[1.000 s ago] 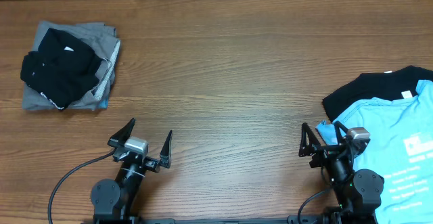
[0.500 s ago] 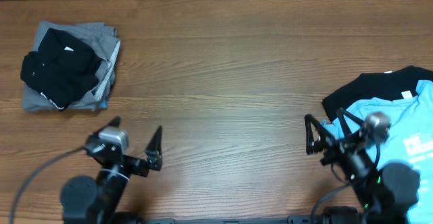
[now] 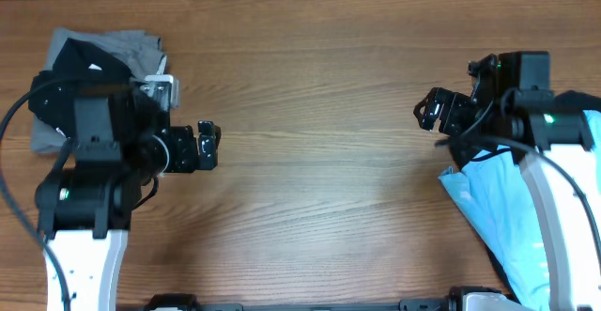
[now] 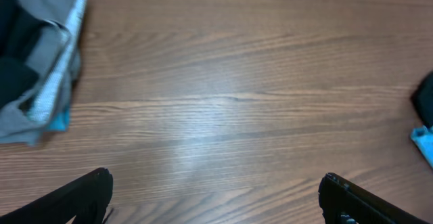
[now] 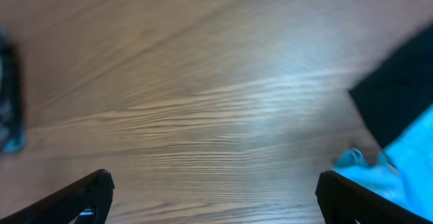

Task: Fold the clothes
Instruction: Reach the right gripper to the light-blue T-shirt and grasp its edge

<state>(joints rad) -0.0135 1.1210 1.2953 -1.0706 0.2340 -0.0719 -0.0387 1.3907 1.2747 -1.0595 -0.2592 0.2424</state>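
The sky-blue T-shirt [image 3: 498,208] has a crumpled edge facing the bare wood. My right gripper will pick it up by that edge next, to pull it out for folding.
The clothes lie in two places. A folded grey and black pile [image 3: 113,48] sits at the far left, partly under my left arm; the left wrist view shows its grey edge [image 4: 40,68]. A sky-blue T-shirt [image 3: 498,208] lies at the right, largely covered by my right arm, with a black shirt [image 5: 399,82] beside it and the blue cloth [image 5: 409,163] at the frame's edge. My left gripper [image 3: 207,147] [image 4: 216,180] is open above bare wood, right of the pile. My right gripper [image 3: 435,116] [image 5: 213,178] is open over bare wood, left of the blue shirt.
The wooden table [image 3: 319,85] stretches between the two arms. Both arms are raised high over the table's sides. A black cable [image 3: 7,151] loops at the left edge.
Both arms have risen from the front edge and swung up and outward over the table. The left one now covers part of the folded pile, the right one much of the blue shirt. Both grippers stayed open.
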